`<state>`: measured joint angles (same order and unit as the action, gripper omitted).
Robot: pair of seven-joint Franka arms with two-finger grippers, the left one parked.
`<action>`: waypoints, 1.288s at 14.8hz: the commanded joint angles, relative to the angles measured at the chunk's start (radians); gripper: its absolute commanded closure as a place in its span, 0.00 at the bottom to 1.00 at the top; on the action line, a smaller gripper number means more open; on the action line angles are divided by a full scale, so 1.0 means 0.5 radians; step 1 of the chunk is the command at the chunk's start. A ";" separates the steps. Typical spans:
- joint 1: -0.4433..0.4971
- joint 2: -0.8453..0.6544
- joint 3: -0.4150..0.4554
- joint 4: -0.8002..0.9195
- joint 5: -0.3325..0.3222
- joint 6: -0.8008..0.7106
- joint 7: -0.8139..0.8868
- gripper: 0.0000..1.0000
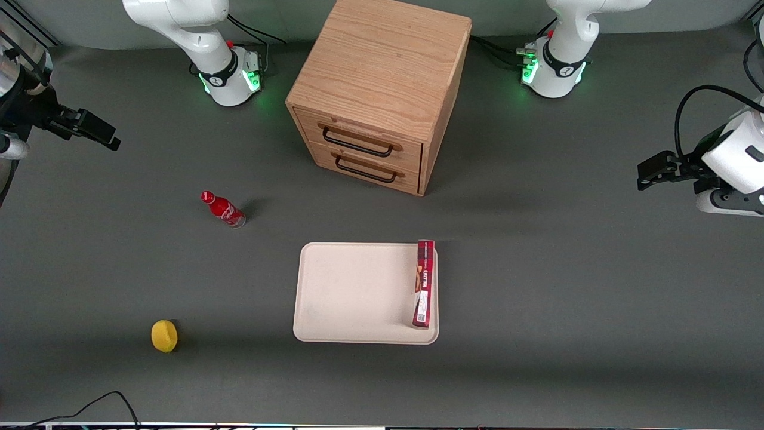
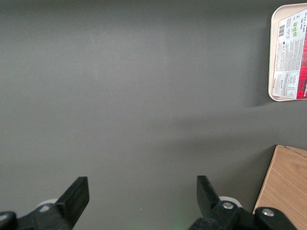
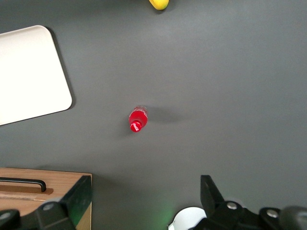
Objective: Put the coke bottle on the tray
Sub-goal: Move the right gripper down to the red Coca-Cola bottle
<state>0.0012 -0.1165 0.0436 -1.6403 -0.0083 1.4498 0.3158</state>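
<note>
I need to place the bottle on the tray (image 1: 352, 292), so next my right gripper should take hold of the coke bottle by its red cap (image 1: 208, 196).
The coke bottle (image 1: 224, 210) is small and red with a red cap. It stands upright on the dark table, apart from the tray, toward the working arm's end. The right wrist view shows it from above (image 3: 137, 119). The cream-beige tray (image 1: 352, 292) lies flat, nearer the front camera than the bottle, and its corner shows in the right wrist view (image 3: 29, 72). My right gripper (image 1: 98, 131) hangs high over the working arm's end of the table, well away from the bottle. It is open and empty (image 3: 144, 196).
A long red rectangular box (image 1: 424, 283) lies along one edge of the tray. A wooden two-drawer cabinet (image 1: 379, 89) stands farther from the front camera than the tray. A yellow lemon (image 1: 164, 335) lies near the table's front edge.
</note>
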 commanded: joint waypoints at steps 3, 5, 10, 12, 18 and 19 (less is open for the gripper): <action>0.004 0.049 -0.008 0.096 0.050 -0.105 -0.003 0.00; 0.019 0.049 0.014 0.059 0.123 -0.135 0.006 0.00; 0.016 0.018 0.140 -0.605 0.125 0.427 0.013 0.00; 0.007 0.033 0.143 -0.875 0.072 0.792 0.016 0.00; 0.001 0.135 0.143 -1.404 0.066 1.579 0.019 0.00; 0.001 0.135 0.143 -1.471 0.066 1.668 0.019 0.00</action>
<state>0.0037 -0.0283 0.1132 -2.3069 0.0407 2.2030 0.3171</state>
